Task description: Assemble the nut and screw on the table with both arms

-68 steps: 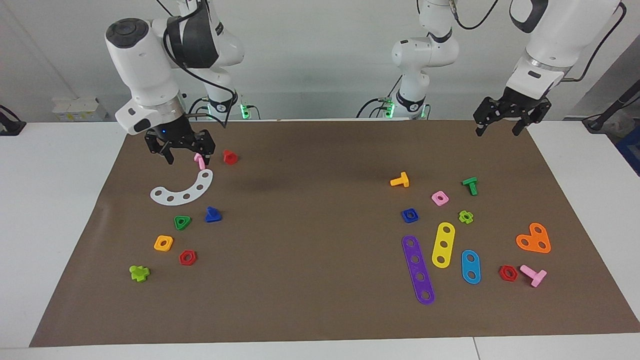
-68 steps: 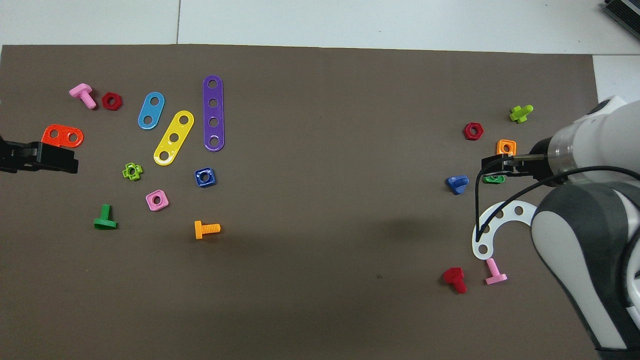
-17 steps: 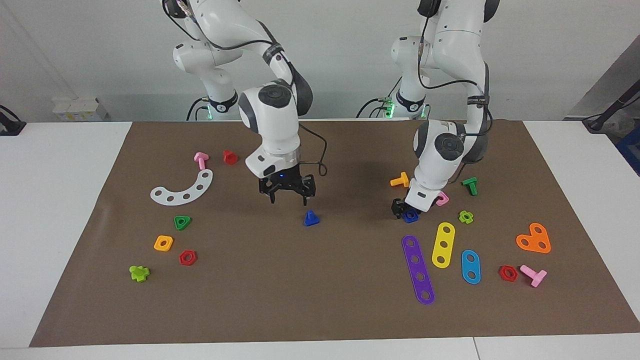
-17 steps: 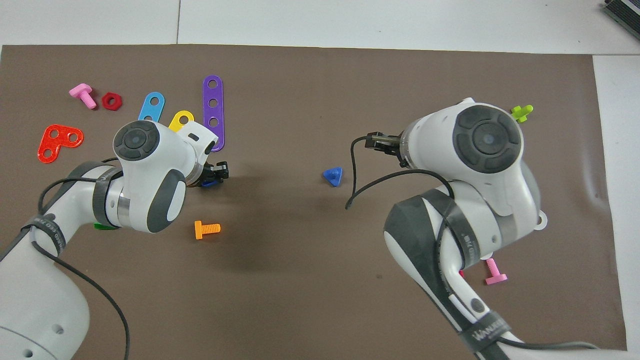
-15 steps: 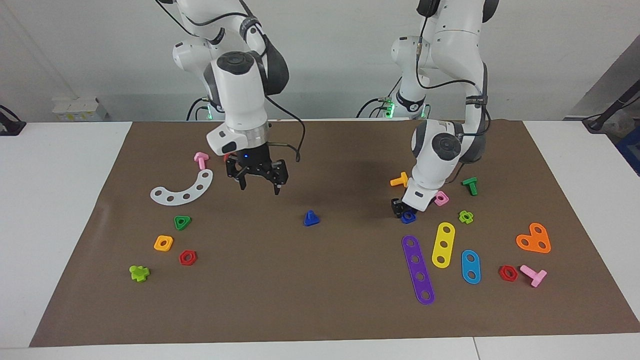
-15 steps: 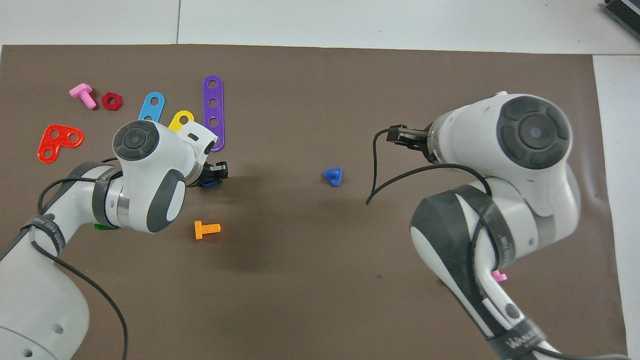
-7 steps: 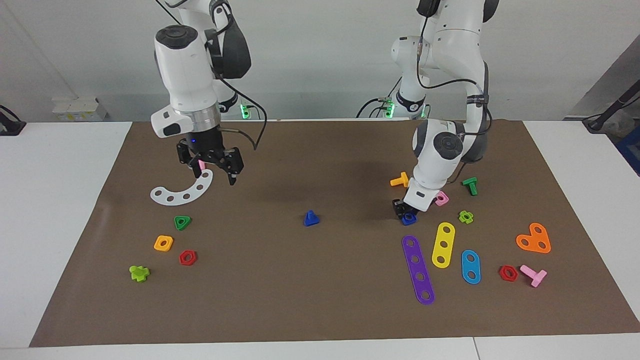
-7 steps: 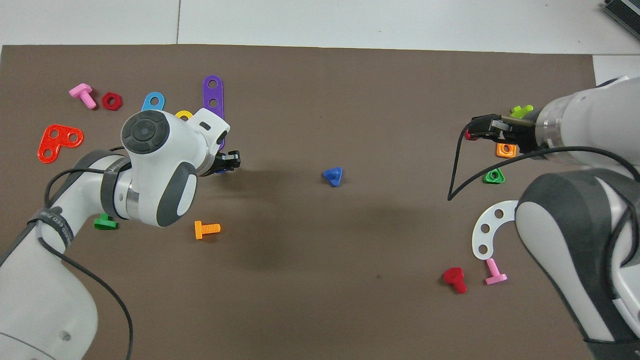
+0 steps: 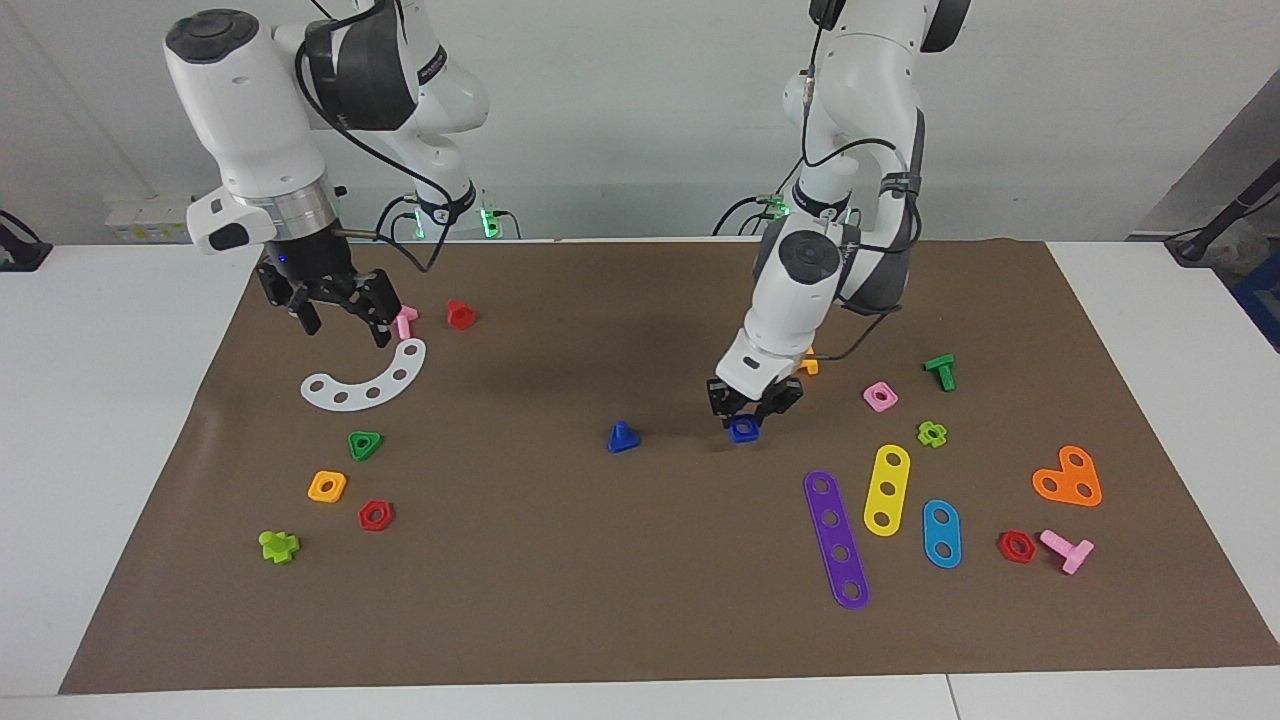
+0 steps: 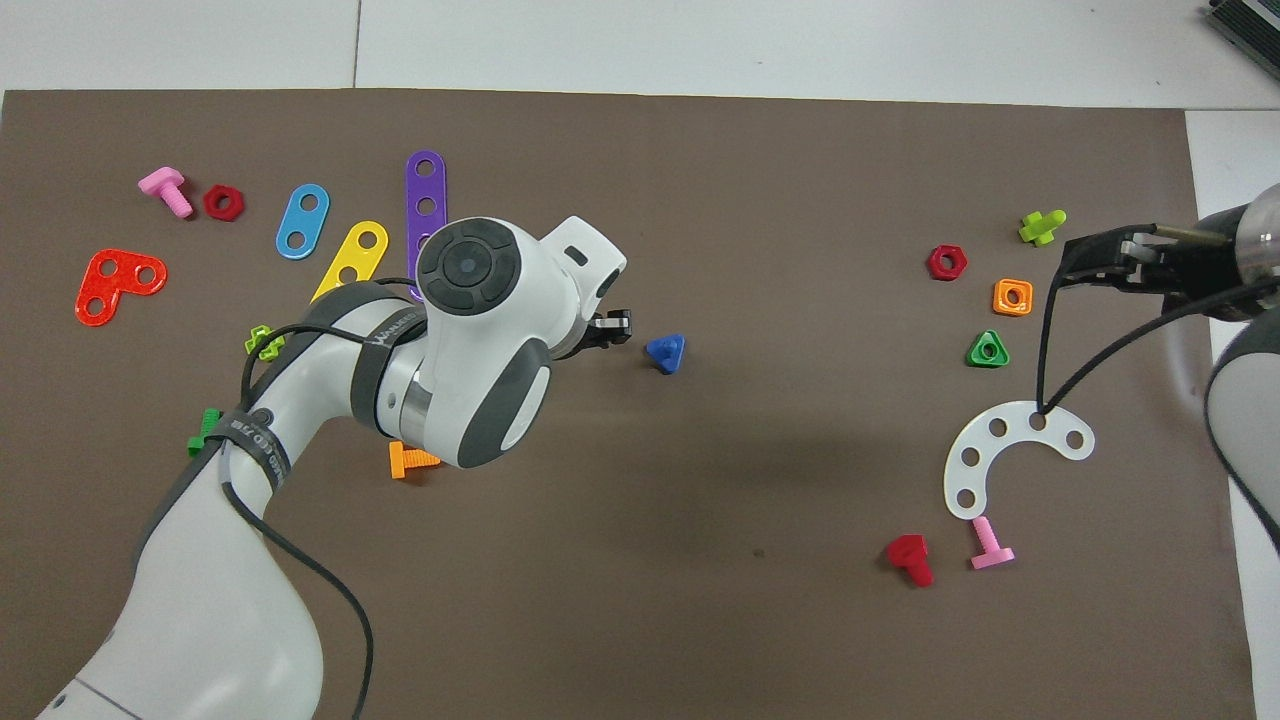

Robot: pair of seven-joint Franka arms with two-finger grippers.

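Note:
The blue screw (image 10: 666, 352) stands bare beside the left gripper, so the blue square nut would miss it if the gripper opened now. The left gripper needs to move the nut about 9 cm across, over the screw, and about 7 cm down before it opens.
The blue square nut (image 9: 743, 430) is held in my left gripper (image 9: 749, 417), which is shut on it low over the brown mat (image 9: 640, 580), beside the dark-blue screw (image 9: 622, 438). The screw stands on its triangular head, shank up, in the middle of the mat, and it also shows in the overhead view (image 10: 665, 352). There my left arm hides the nut, and the left gripper (image 10: 612, 334) shows next to the screw. My right gripper (image 9: 343, 325) is open and empty, raised over the mat at the right arm's end by the white arc plate (image 9: 365, 380); it also shows in the overhead view (image 10: 1078, 262).
At the right arm's end lie a pink screw (image 9: 404, 322), a red screw (image 9: 459, 314), a green triangular nut (image 9: 364, 444), an orange nut (image 9: 327, 486) and a red hex nut (image 9: 375, 515). At the left arm's end lie a pink nut (image 9: 880, 396) and a purple strip (image 9: 836, 540).
My left gripper has carried the blue nut from beside the purple strip toward the screw. My right gripper has let the screw go at mid-mat and drawn back, raised, to the white arc plate.

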